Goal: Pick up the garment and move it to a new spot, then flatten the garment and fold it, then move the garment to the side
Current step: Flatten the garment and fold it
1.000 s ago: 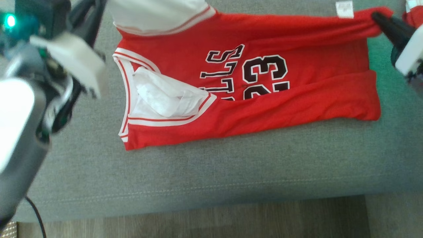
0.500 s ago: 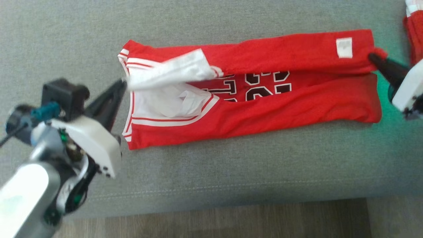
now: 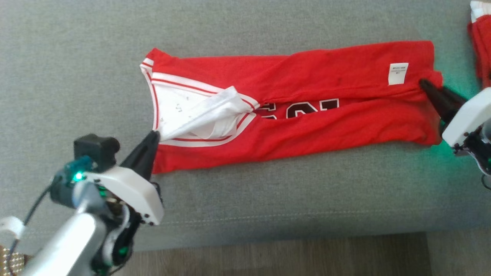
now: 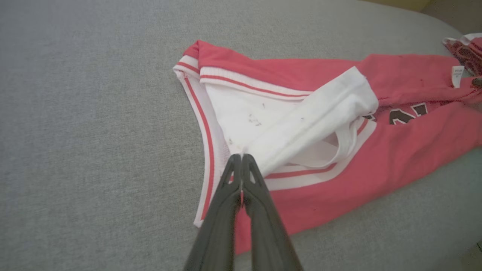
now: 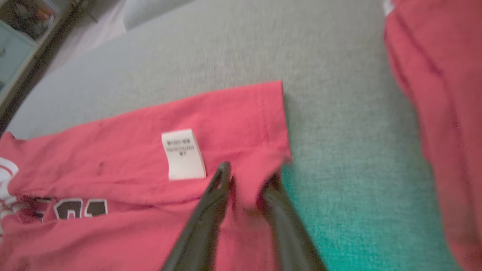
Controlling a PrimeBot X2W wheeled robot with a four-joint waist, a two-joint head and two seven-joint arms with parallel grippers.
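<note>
The red garment has its bunched hem [image 3: 431, 80] beside the white label [image 3: 397, 73]. My right gripper should grab the garment there next to fold it neatly.
The garment [image 3: 307, 126] is a red jersey with white trim and black print, lying lengthwise on the grey cushion [image 3: 268, 199], its far half folded over toward me. My left gripper [image 3: 153, 134] is shut on the white inner fabric at the armhole end [image 4: 301, 124], fingertips pinched together [image 4: 241, 156]. At the hem end, beside the white label [image 3: 397, 73], my right gripper [image 3: 424, 82] has its fingers parted, with a bunch of red hem lying loosely between them [image 5: 248, 173].
A second red cloth [image 3: 481, 50] lies at the far right, close to my right arm [image 5: 440, 94]. The cushion's front edge drops to a wooden floor [image 3: 268, 257]. Bare grey cushion stretches left of and behind the jersey.
Both grippers have drawn the jersey's far edge toward me, folding it over most of the print. The right fingers have parted from shut. The head view has shifted too.
</note>
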